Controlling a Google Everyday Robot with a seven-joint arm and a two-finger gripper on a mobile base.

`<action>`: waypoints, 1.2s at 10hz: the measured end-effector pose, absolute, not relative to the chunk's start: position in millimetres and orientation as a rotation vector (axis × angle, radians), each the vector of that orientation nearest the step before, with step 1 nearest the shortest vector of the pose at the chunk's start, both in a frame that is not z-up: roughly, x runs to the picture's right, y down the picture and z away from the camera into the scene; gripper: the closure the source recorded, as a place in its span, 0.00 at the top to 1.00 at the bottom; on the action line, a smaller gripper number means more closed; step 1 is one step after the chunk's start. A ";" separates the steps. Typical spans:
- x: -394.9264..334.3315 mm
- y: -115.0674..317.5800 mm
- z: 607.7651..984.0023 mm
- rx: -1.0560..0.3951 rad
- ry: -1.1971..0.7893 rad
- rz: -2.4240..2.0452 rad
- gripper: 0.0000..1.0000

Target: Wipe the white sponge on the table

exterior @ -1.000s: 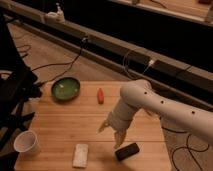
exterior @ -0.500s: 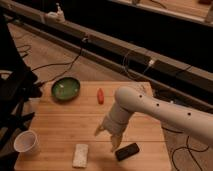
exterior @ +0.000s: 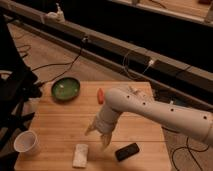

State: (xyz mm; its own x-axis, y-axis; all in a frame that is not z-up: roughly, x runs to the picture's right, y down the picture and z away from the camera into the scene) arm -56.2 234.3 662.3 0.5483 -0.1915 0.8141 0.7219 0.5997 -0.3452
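The table needs wiping with the white sponge. My gripper will grab the sponge by its short end (exterior: 81, 149) next.
The white sponge (exterior: 80, 155) lies flat near the front edge of the light-wood table (exterior: 55, 120). My gripper (exterior: 98, 135) hangs from the white arm (exterior: 150, 110) over the middle of the table, up and to the right of the sponge, a short gap away and not touching it. Its two fingers (exterior: 106, 140) point down and stand apart, with nothing between them.
A black rectangular block (exterior: 127, 151) lies right of the sponge, just below the gripper. A white paper cup (exterior: 26, 143) stands at the front left. A green bowl (exterior: 65, 89) sits at the back left and a small red object (exterior: 100, 95) behind the arm. Cables run across the floor beyond the table.
The arm and gripper have moved left and slightly toward the front, closer to the white sponge. The sponge and the other objects have not moved.
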 end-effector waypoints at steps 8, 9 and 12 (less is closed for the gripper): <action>-138.9 304.3 710.4 -0.847 -1.037 -0.762 0.65; -139.5 307.8 716.1 -0.860 -1.042 -0.767 0.65; -134.0 309.8 731.2 -0.886 -1.033 -0.773 0.65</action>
State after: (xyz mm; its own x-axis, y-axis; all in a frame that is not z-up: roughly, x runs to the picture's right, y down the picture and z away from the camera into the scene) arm -134.0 309.8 731.2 0.3243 -0.1226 0.9380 0.8655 0.4385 -0.2419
